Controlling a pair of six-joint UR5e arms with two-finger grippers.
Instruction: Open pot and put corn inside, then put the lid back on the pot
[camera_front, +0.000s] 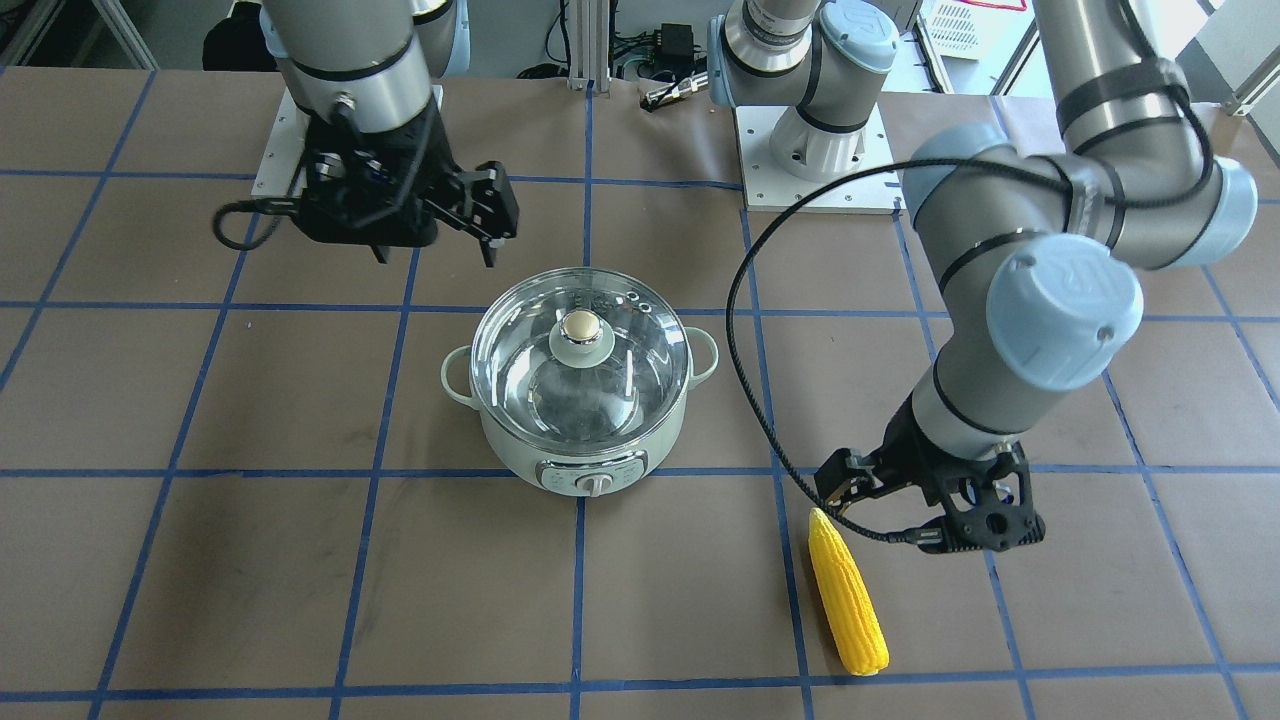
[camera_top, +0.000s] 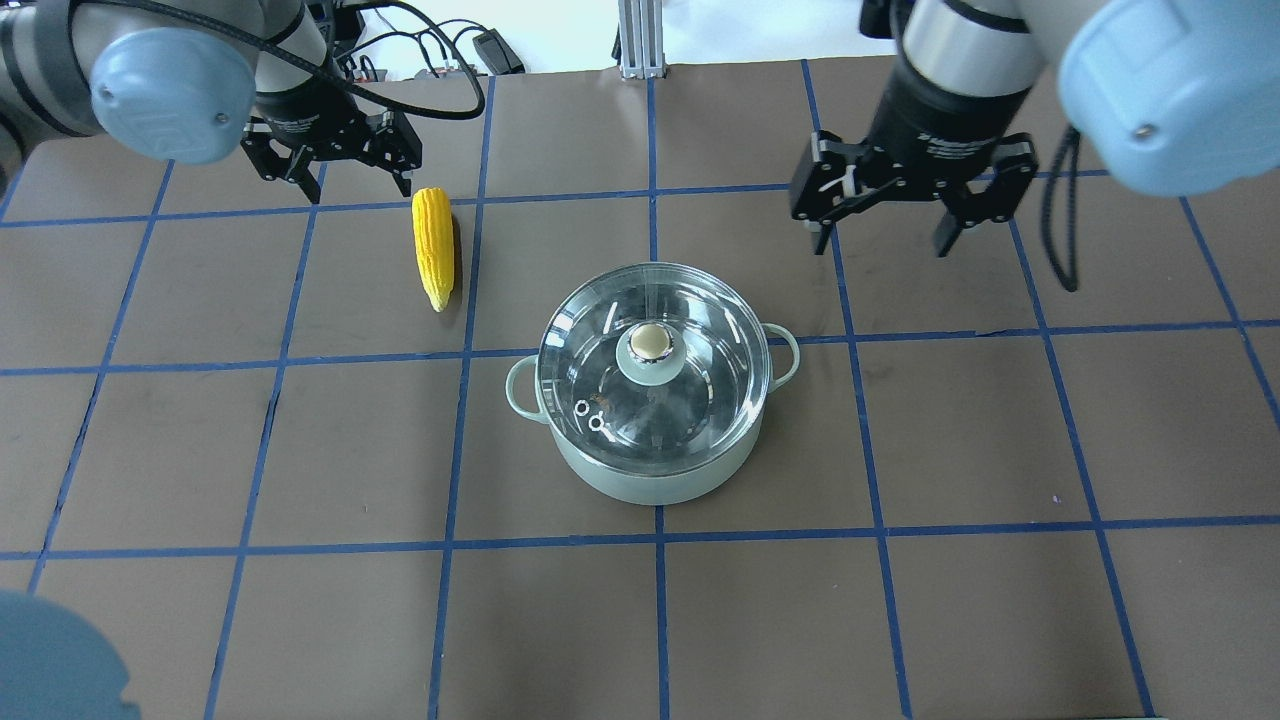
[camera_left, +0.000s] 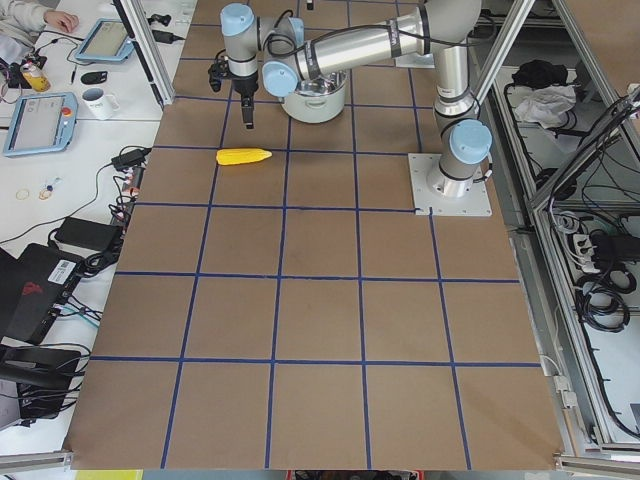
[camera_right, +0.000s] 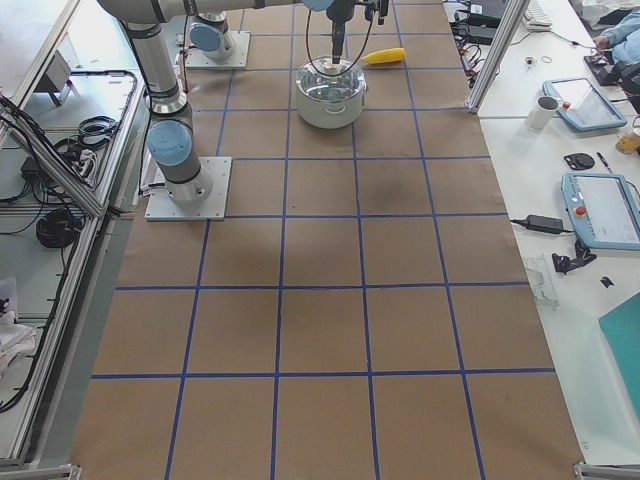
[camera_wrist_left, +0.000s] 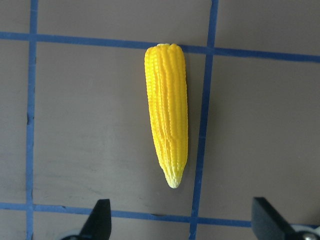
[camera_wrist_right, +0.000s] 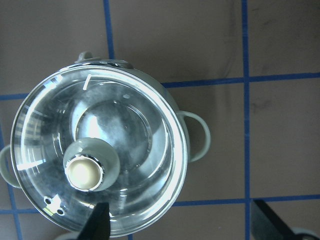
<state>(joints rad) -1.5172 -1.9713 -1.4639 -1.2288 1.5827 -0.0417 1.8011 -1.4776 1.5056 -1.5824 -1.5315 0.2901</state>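
My right gripper will open the pot next, so it needs to hold the glass lid by its raised knob (camera_front: 582, 332) (camera_wrist_right: 86, 172). The lid is too wide for the gripper's fingers.
The pale mint-green pot (camera_top: 655, 475) stands mid-table with the glass lid (camera_top: 700, 390) on it. The lid's green knob (camera_top: 650, 345) has a beige cap. Pot (camera_front: 585, 455) and lid (camera_front: 625, 385) also show in the front view. The yellow corn (camera_top: 434, 247) lies flat on the table to the pot's left, its pointed tip toward the robot. My left gripper (camera_top: 357, 190) hovers open and empty beside the corn (camera_wrist_left: 167, 110), not touching it. My right gripper (camera_top: 882, 245) hovers open and empty beyond the pot's right side. The right wrist view shows the lid (camera_wrist_right: 135, 125) below it.
The table is brown with a blue tape grid. The arms' base plates (camera_front: 815, 150) are bolted at the robot's edge. Side desks hold tablets (camera_right: 600, 205), a mug (camera_right: 546, 112) and cables. An operator's hand (camera_left: 60, 20) rests on the desk by the table's far edge.
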